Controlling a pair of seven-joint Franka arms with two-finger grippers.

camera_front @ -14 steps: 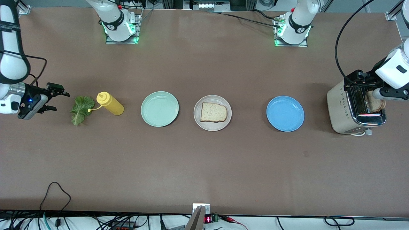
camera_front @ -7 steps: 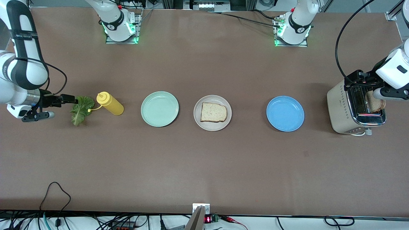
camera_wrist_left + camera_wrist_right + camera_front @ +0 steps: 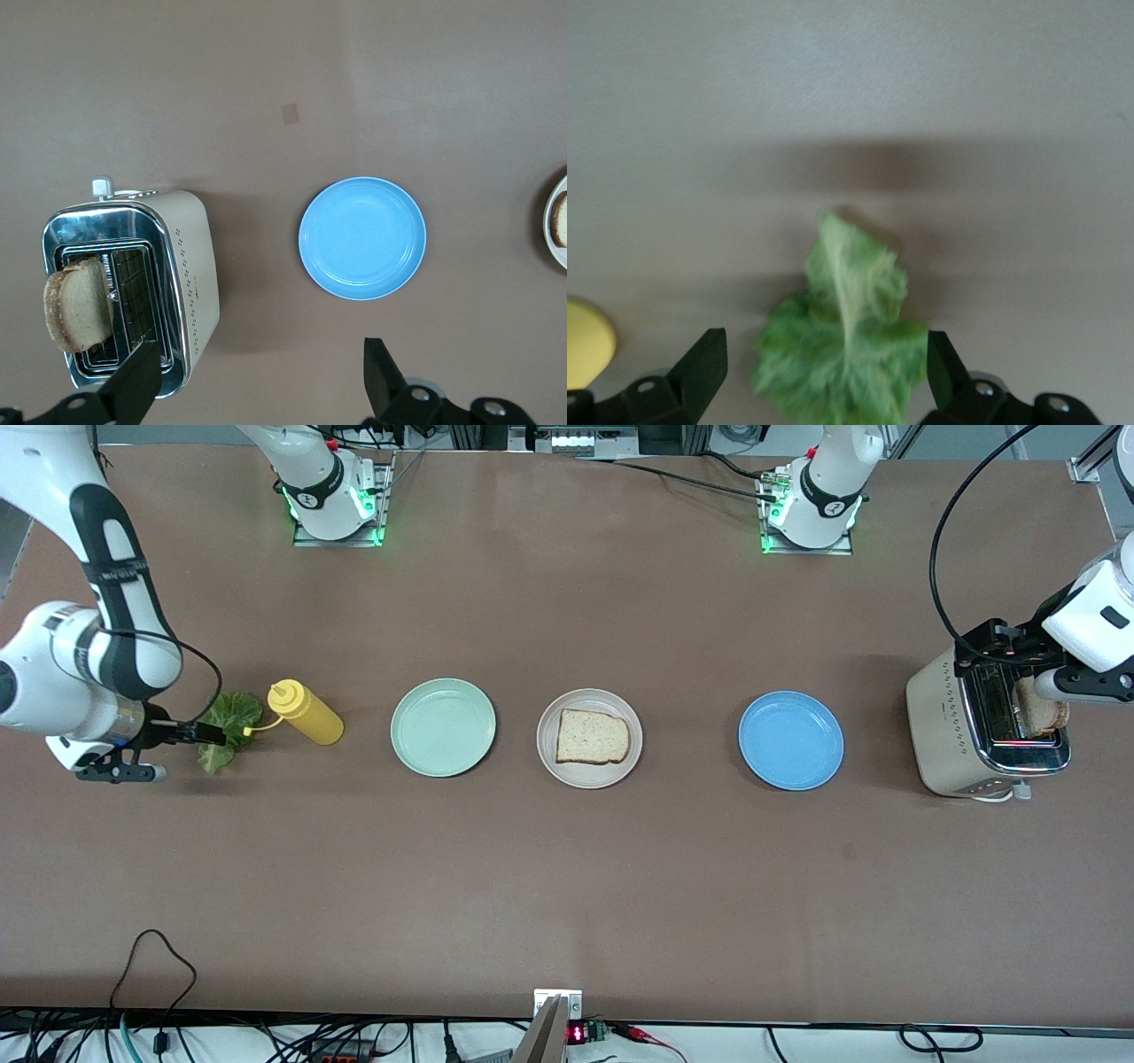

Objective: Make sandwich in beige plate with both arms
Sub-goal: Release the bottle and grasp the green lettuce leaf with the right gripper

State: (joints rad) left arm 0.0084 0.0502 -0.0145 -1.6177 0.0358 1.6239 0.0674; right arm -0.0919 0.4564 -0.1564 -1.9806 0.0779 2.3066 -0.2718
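My right gripper is to pinch the lettuce leaf next by its wide, leafy part (image 3: 846, 390). It will then layer the lettuce onto the bread in the beige plate.
The beige plate (image 3: 589, 780) sits mid-table with one bread slice (image 3: 593, 737) flat on it. A ruffled green lettuce leaf (image 3: 234, 716) lies on the table toward the right arm's end. My right gripper (image 3: 170, 751) hangs open over the leaf's edge. In the right wrist view the lettuce (image 3: 842, 345) lies between the spread fingers of that gripper (image 3: 822, 367). A second bread slice (image 3: 1042, 714) (image 3: 78, 303) stands in the cream toaster (image 3: 950, 726) (image 3: 190, 283) at the left arm's end. My left gripper (image 3: 1019, 662) (image 3: 257, 376) is open above the toaster, holding nothing.
A yellow squeeze bottle (image 3: 306, 714) (image 3: 585, 341) lies right beside the lettuce. A mint green plate (image 3: 443, 727) sits between the bottle and the beige plate. A blue plate (image 3: 791, 740) (image 3: 361, 239) sits between the beige plate and the toaster.
The right arm has lowered its open gripper toward the lettuce. The left arm has not moved.
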